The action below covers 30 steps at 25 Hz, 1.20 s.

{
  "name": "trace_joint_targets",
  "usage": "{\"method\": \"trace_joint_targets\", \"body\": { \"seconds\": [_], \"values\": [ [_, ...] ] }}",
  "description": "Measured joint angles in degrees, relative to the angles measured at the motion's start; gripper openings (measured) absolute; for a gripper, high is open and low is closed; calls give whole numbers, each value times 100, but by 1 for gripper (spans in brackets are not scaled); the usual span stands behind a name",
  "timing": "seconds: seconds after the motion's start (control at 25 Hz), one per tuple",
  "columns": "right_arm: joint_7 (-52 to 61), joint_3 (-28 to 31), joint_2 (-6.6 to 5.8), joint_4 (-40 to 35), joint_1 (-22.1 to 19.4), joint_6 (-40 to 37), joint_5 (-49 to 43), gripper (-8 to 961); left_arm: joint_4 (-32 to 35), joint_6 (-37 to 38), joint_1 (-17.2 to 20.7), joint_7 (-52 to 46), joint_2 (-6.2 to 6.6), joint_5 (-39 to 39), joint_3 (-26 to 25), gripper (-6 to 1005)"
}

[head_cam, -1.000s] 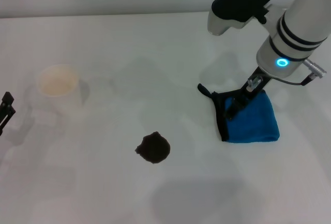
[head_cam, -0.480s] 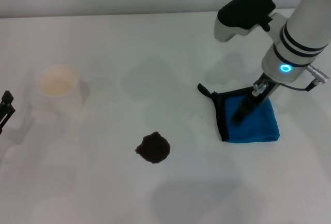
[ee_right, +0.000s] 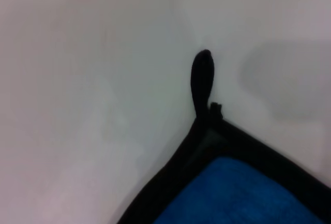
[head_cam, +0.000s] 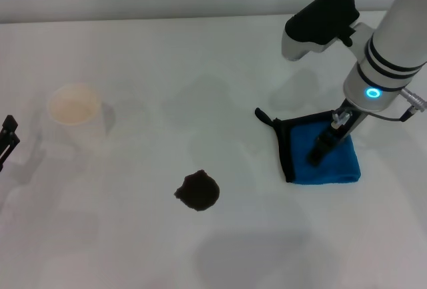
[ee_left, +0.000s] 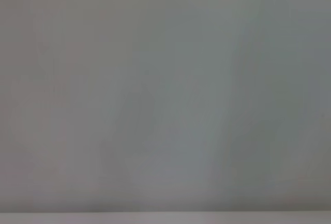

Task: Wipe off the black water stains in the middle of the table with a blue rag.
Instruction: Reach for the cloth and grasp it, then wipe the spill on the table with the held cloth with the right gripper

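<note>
The blue rag's top (head_cam: 337,163) has the ends of my right gripper's fingers down on it, so I will close my right gripper now, and that would hold the rag.
The blue rag (head_cam: 338,163) lies flat on the white table (head_cam: 167,62) at the right, black edging toward the middle and its black loop (head_cam: 263,117) pointing away. My right gripper (head_cam: 321,147) reaches down onto the rag's top, over its middle. In the right wrist view the rag's corner (ee_right: 243,193) and loop (ee_right: 201,79) show at the lower middle and right, with bare table filling most of the frame. The black water stain (head_cam: 197,191), a ragged dark blot, sits well left of the rag, bare and untouched. My left gripper (head_cam: 7,141) is parked at the far left edge.
A white paper cup (head_cam: 75,106) stands at the left, beyond the stain and near my left gripper. The left wrist view holds only plain pale surface. Open table lies between rag and stain.
My right arm has shifted to the right, carrying its gripper from the rag's edged side toward the rag's middle. Rag, stain and cup have not moved.
</note>
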Motion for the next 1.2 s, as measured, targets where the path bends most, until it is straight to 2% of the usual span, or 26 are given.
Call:
{"method": "trace_joint_targets", "body": {
  "seconds": [0.28,0.92,1.04,1.2],
  "values": [
    [0,-26,13,135,22,-118,36,810,0,-1,0,2,0,0,0,874],
    [-56,-57,21,98,78,60,69,614,9,-1,3,2,9,0,0,873],
    [-61,-59,20,92,110,80,71,364,21,-1,18,2,9,0,0,873],
    [-69,-61,17,114,139,38,64,225,65,-4,38,2,6,0,0,873]
  ]
}}
